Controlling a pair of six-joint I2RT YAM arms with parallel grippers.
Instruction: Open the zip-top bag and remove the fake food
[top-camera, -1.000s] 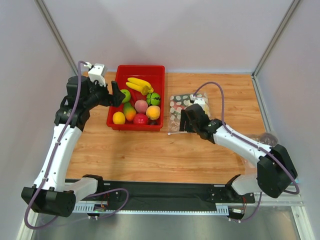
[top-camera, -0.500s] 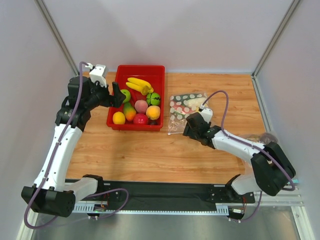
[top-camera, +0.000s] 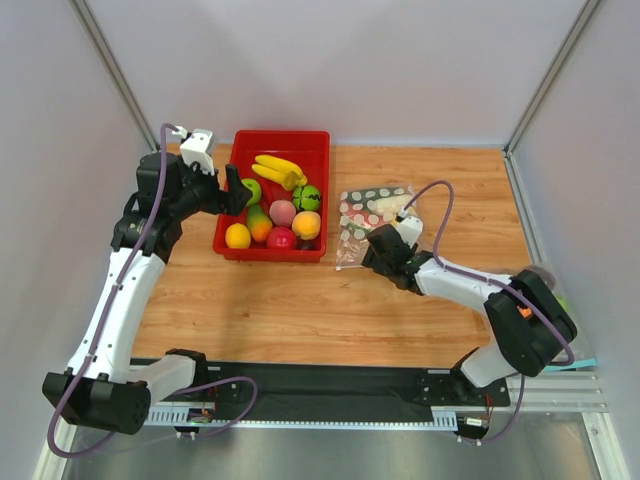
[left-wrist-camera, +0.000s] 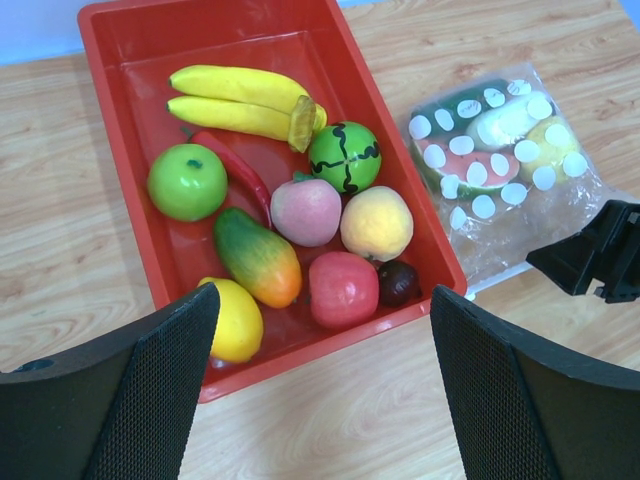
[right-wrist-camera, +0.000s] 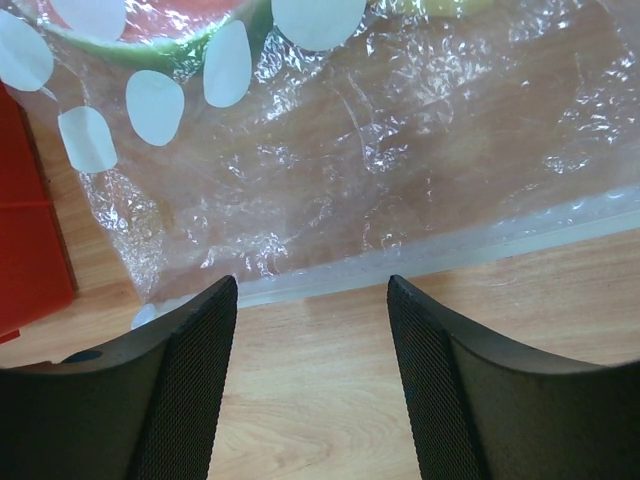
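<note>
The zip-top bag's tray-side corner stays free for my left gripper to open. My right gripper will pinch the zip-top bag's sealed near edge (top-camera: 364, 266) (right-wrist-camera: 314, 284) next.
The zip-top bag (top-camera: 372, 212), clear with white dots, lies flat on the wooden table to the right of the red tray. It also shows in the left wrist view (left-wrist-camera: 500, 190) and fills the top of the right wrist view (right-wrist-camera: 380, 150). Inside it is the fake food: a long white vegetable (left-wrist-camera: 505, 122), a pale yellow piece (left-wrist-camera: 555, 140) and a red slice with a green rim (left-wrist-camera: 465, 175). My right gripper (top-camera: 372, 256) (right-wrist-camera: 310, 300) is open and low over the table, its fingertips at the bag's sealed near edge (right-wrist-camera: 450, 255). My left gripper (top-camera: 236, 190) (left-wrist-camera: 322, 300) is open and empty above the tray's near left rim.
The red tray (top-camera: 225, 246) (left-wrist-camera: 110, 130) holds bananas (left-wrist-camera: 235, 100), a green apple (left-wrist-camera: 186, 181), a small melon (left-wrist-camera: 344, 157) and several other fruits. The right gripper's black body (left-wrist-camera: 600, 260) is beside the bag. A clear bag (top-camera: 545, 275) lies partly hidden at the right edge.
My right gripper has drawn back from over the dotted bag to its near edge and come lower. The bag has not moved. The left arm has not moved.
</note>
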